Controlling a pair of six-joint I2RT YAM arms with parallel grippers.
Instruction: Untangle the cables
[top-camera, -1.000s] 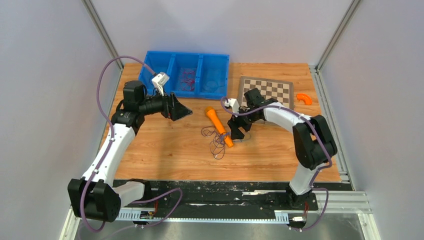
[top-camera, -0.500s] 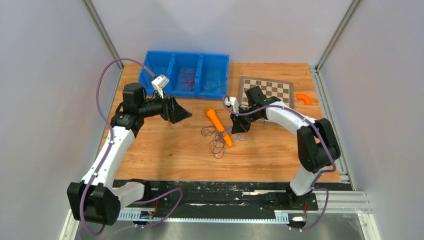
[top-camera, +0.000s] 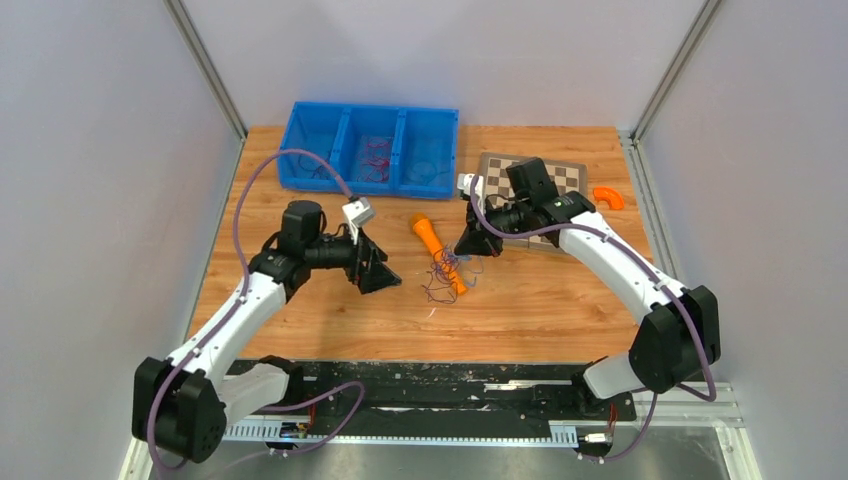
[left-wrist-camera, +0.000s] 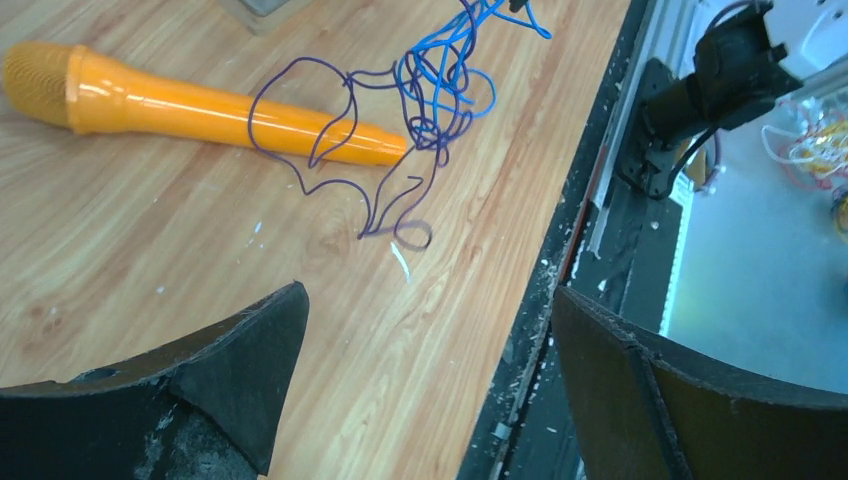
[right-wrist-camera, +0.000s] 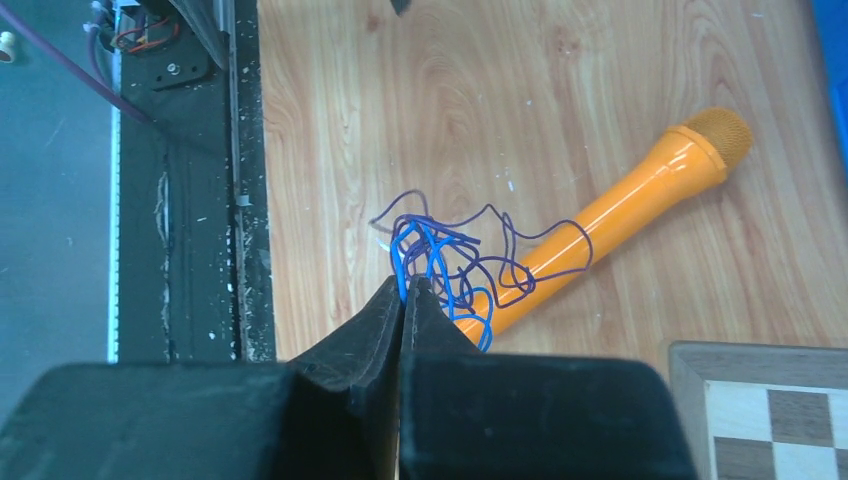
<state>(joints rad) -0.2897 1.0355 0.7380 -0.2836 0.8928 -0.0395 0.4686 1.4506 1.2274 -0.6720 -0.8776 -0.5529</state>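
Observation:
I need to grab the dark purple cable by its loose loops with my left gripper next, so the blue cable stays free to pull apart.
A tangle of blue and dark purple cables lies over the thin end of an orange toy microphone mid-table. My right gripper is shut on the blue cable, its tips pinching a strand that rises from the bunch. The purple cable loops across the microphone. My left gripper is open just left of the tangle, with nothing between its fingers. In the left wrist view the purple loops and the blue cable lie ahead of it.
A blue three-compartment bin stands at the back, with red cables in its middle compartment. A chessboard lies under the right arm, and an orange curved piece sits to its right. The table's near edge runs close to the left gripper.
My right gripper closed on the blue cable and drew back toward the chessboard, lifting the strand. The left arm swung from near the bin down toward the tangle, still open.

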